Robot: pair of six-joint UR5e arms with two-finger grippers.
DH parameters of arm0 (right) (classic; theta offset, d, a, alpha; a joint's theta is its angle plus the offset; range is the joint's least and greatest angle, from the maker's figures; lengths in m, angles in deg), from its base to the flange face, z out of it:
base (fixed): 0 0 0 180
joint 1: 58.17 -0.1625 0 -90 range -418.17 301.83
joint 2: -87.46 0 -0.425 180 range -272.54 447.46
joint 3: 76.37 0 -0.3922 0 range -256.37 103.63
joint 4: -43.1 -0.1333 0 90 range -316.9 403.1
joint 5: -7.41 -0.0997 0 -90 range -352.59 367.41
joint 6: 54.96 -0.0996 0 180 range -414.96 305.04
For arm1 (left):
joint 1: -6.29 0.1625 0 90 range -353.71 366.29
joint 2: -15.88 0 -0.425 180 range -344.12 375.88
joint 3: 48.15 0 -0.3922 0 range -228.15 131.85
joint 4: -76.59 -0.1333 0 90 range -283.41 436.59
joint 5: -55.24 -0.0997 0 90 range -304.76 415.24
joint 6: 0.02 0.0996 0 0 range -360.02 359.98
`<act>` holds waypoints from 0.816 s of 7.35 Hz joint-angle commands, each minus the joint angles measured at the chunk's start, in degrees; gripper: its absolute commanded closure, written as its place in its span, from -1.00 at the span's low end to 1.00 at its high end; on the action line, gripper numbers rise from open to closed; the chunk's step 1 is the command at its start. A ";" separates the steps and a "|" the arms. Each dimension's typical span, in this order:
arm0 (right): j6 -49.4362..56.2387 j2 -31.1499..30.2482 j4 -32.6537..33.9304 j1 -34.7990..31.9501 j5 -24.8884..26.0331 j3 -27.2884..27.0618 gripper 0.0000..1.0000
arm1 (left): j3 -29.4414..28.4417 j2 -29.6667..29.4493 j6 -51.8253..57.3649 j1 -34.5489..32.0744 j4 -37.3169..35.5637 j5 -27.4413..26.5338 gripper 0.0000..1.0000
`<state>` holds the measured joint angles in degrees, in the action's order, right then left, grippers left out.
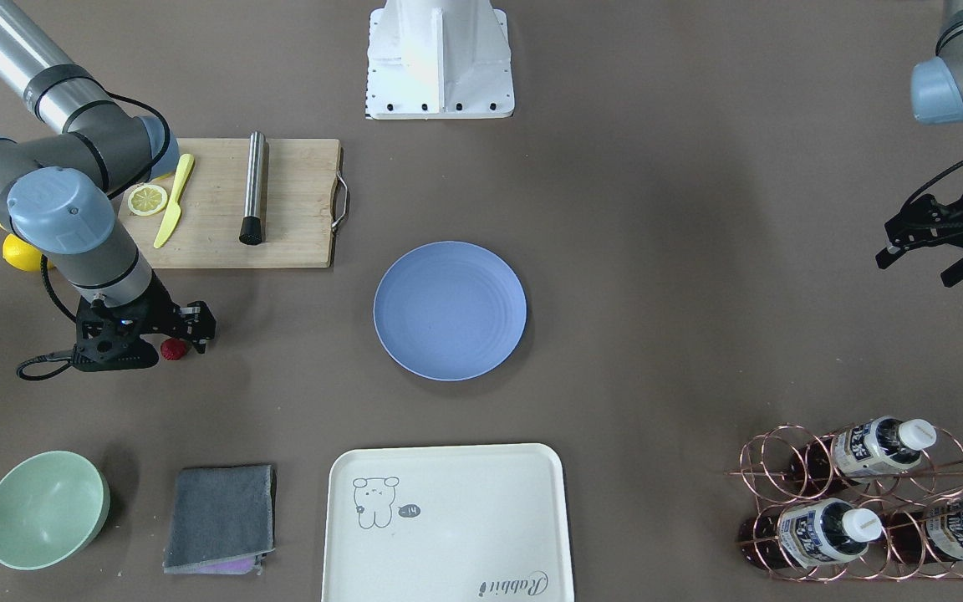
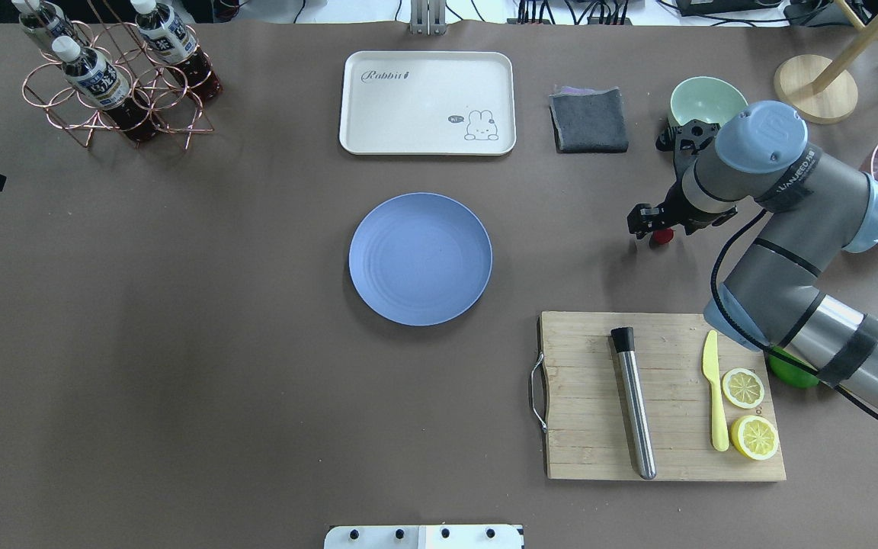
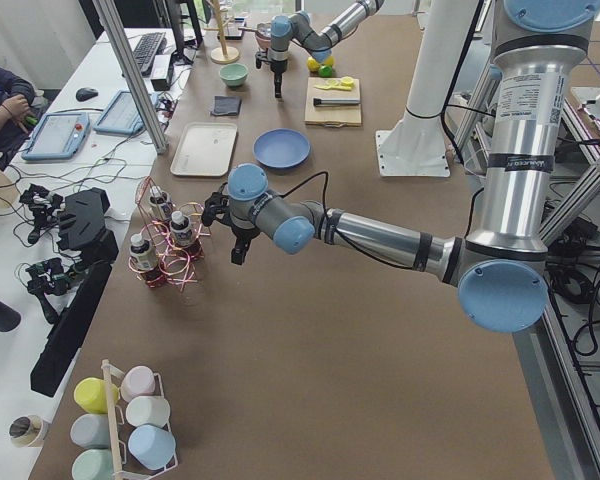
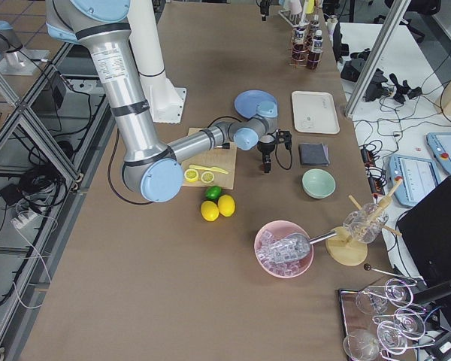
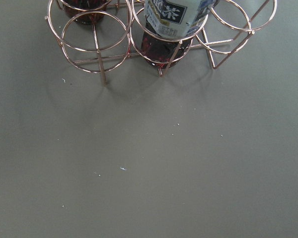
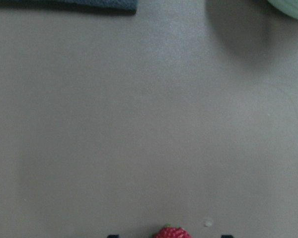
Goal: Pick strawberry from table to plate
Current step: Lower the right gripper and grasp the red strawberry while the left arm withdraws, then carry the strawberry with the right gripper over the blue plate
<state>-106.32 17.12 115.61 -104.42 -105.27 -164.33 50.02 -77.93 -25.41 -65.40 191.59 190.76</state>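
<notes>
The small red strawberry should go onto the blue plate (image 1: 450, 309), so my right gripper should grab it around its round body (image 1: 173, 350) next.
The strawberry (image 1: 172, 349) (image 2: 663, 236), small and dark red, sits on the brown table (image 1: 657, 351), right of the blue plate (image 1: 450, 309) (image 2: 420, 258) in the overhead view. My right gripper (image 1: 181, 344) (image 2: 655, 230) points down over it, open. In the right wrist view the strawberry (image 6: 172, 232) lies at the bottom edge between two dark fingertips (image 6: 112, 236) set well apart from it. My left gripper (image 1: 920, 261) hovers far away near the bottle rack (image 5: 159, 34), open and holding nothing. The plate holds nothing.
A wooden cutting board (image 1: 281, 234) with a steel muddler, a yellow knife and two lemon slices lies behind the right arm. The green bowl (image 1: 45, 508), grey cloth (image 1: 221, 518) and cream tray (image 1: 446, 522) line the far edge. A yellow lemon (image 1: 20, 252) is by the right arm.
</notes>
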 commanded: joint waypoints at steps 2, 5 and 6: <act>-3.31 -0.15 -0.09 0.20 0.18 -0.02 1.00 | -0.26 -0.06 0.08 -0.20 -0.04 0.00 -0.96; -9.26 2.30 0.00 0.37 -0.26 -1.69 1.00 | -1.75 -0.23 3.48 -3.26 -3.43 -0.09 -0.96; -11.81 3.97 0.09 1.07 -0.17 -1.61 1.00 | -1.41 -0.58 9.51 -8.15 -9.81 0.00 -0.96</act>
<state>-114.83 19.25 115.62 -103.91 -105.39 -165.74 48.60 -78.19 -21.42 -69.24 187.49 190.72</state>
